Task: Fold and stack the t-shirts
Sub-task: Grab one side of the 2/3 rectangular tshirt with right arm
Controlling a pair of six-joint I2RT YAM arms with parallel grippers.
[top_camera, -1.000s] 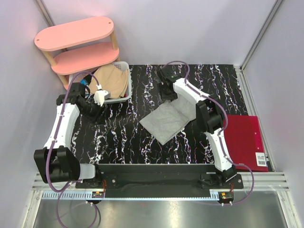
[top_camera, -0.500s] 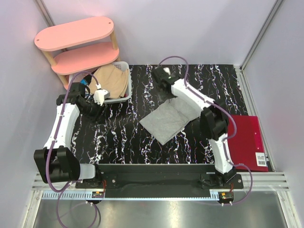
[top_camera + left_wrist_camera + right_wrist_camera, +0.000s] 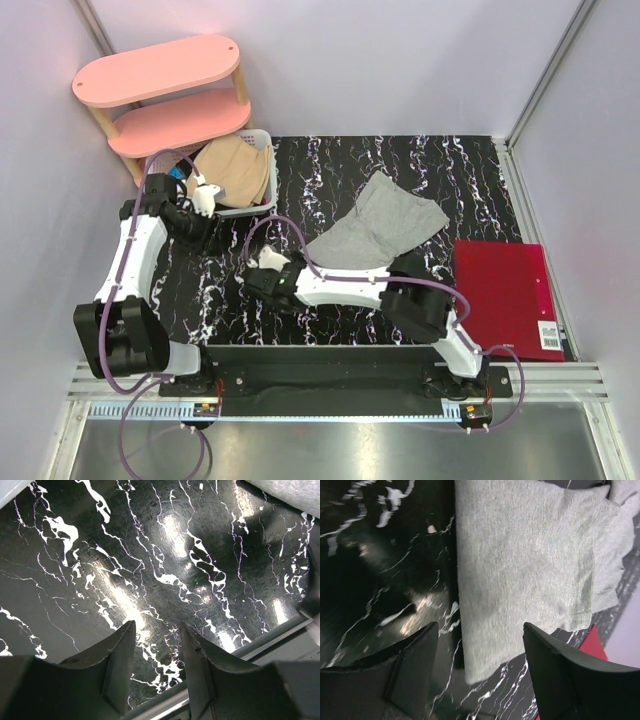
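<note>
My right gripper grabs the grey t-shirt [image 3: 378, 228] at its near edge [image 3: 318, 261] next, beside the t-shirt's corner, to fold that edge over the rest of the t-shirt.
A light grey t-shirt [image 3: 378, 228] lies crumpled, partly folded, on the black marbled table right of centre. In the right wrist view the grey t-shirt [image 3: 520, 555] fills the upper part. My right gripper [image 3: 252, 283] reaches low across the table to the shirt's near left. That right gripper [image 3: 480, 635] stands open with nothing between its fingers [image 3: 415, 665]. A tan t-shirt [image 3: 235, 168] is heaped in the white basket [image 3: 262, 207]. Beside that basket hovers my left gripper [image 3: 203, 203]. In its own view the left gripper [image 3: 157, 630] is open over bare table.
A pink two-level shelf [image 3: 160, 72] stands at the back left behind the basket. A red folder [image 3: 505, 295] lies at the table's right edge, with a corner of the red folder [image 3: 595, 642] in the right wrist view. A metal rail runs along the near edge.
My right arm swung from the shirt's far side to the near left of the table, its jaws widening. The grey shirt still lies where it was, its far side now clear of the arm. The left arm barely moved.
</note>
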